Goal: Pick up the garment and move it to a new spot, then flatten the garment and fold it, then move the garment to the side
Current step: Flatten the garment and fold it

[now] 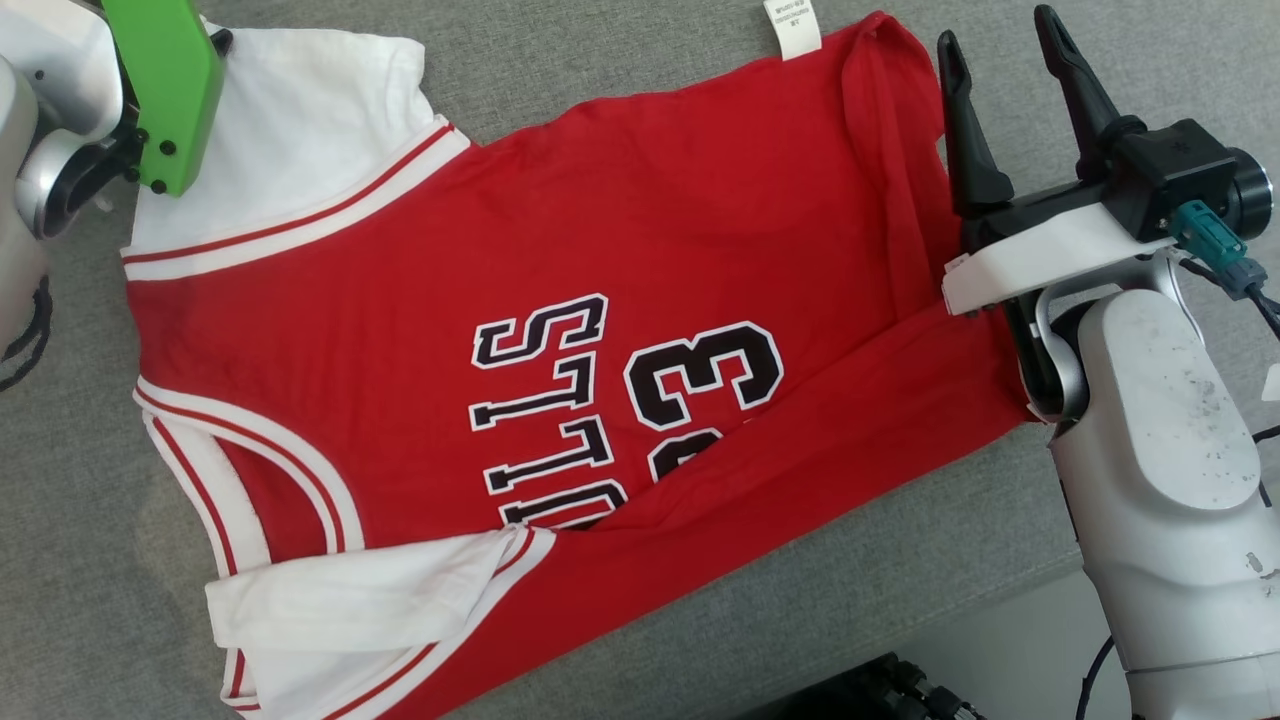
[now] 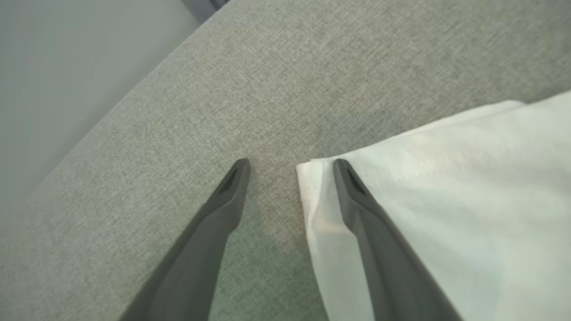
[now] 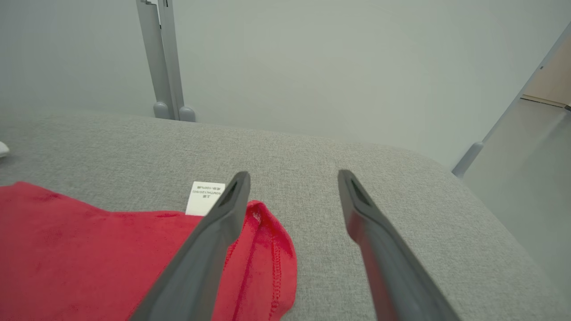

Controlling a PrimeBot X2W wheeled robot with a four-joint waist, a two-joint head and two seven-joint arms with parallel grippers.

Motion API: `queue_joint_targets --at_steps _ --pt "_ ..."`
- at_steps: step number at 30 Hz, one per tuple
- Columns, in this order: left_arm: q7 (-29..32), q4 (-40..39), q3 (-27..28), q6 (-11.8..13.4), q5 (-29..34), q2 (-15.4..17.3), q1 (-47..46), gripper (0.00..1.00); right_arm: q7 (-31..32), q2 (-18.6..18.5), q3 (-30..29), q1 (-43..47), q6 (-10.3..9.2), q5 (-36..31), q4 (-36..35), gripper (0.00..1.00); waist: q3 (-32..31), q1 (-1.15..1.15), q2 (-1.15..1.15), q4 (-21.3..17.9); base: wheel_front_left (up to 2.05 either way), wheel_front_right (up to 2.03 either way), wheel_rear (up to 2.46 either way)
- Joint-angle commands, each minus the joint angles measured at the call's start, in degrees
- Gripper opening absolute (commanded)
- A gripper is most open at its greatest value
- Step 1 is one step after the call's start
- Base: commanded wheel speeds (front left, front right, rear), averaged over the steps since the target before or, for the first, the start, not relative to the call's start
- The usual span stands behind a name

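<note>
The jersey's printed front lies flat. Next, my right gripper grips the jersey by its red hem corner (image 1: 885,42) (image 3: 262,219), where a loose fold stands up.
The garment (image 1: 600,230) is a red jersey with white sleeves and black lettering, spread on the grey cushion (image 1: 640,60) with its lower edge folded up over the print. My right gripper (image 1: 1000,50) stands open at the jersey's right hem. In the right wrist view the right gripper (image 3: 293,176) has its left finger over the red hem corner (image 3: 267,249) and its right finger over bare cushion. My left gripper (image 2: 291,165) is open at the white sleeve's corner (image 2: 446,178), with one finger over the sleeve and the other over the cushion. Nothing is held.
A white care label (image 1: 792,25) sticks out past the jersey's far edge. The cushion's front edge (image 1: 1000,590) runs at the lower right, with dark cables (image 1: 880,690) below it. A grey metal post (image 3: 163,58) and a pale wall stand behind the cushion.
</note>
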Motion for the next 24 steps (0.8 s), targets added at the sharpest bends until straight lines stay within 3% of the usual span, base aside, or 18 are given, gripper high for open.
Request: queue_joint_targets --at_steps 1,2,3,7,14,24 --pt "1.6 0.4 -2.1 -0.3 -1.1 -0.3 2.5 0.36 -0.3 -0.4 -0.3 -0.4 -0.11 0.2 0.3 1.0 -0.3 0.0 0.0 0.4 0.0 0.0 0.0" --pt "2.1 0.3 -2.6 -0.3 -2.0 -0.4 2.6 0.05 -0.4 -0.5 -0.5 -0.6 -0.11 0.0 0.5 1.0 -0.6 0.0 0.0 0.7 0.0 0.0 0.0" --pt "2.3 0.1 -2.9 -0.3 -2.8 -0.5 2.8 0.0 -0.3 -0.6 -0.5 -0.7 -0.11 -0.2 0.6 1.0 -0.8 0.0 0.0 0.9 0.0 0.0 0.0" --pt "1.1 -2.1 -4.3 -0.3 -6.2 -0.9 2.8 0.0 -0.1 -1.2 -0.7 -0.9 -0.11 -0.7 1.1 1.0 -2.0 0.0 0.0 2.6 0.0 0.0 0.0" --pt "-10.4 -2.0 -4.3 -0.2 -6.8 -3.9 2.0 0.0 1.3 -3.5 -1.4 -0.4 -0.11 0.2 2.1 1.0 -6.0 0.0 0.0 7.0 0.0 0.0 0.0" --pt "-24.4 -3.4 -7.1 -0.2 -6.9 -8.9 6.5 0.0 10.0 -10.6 -2.2 2.2 -0.11 6.5 7.1 1.0 -14.6 0.0 0.0 17.6 0.0 0.0 0.0"
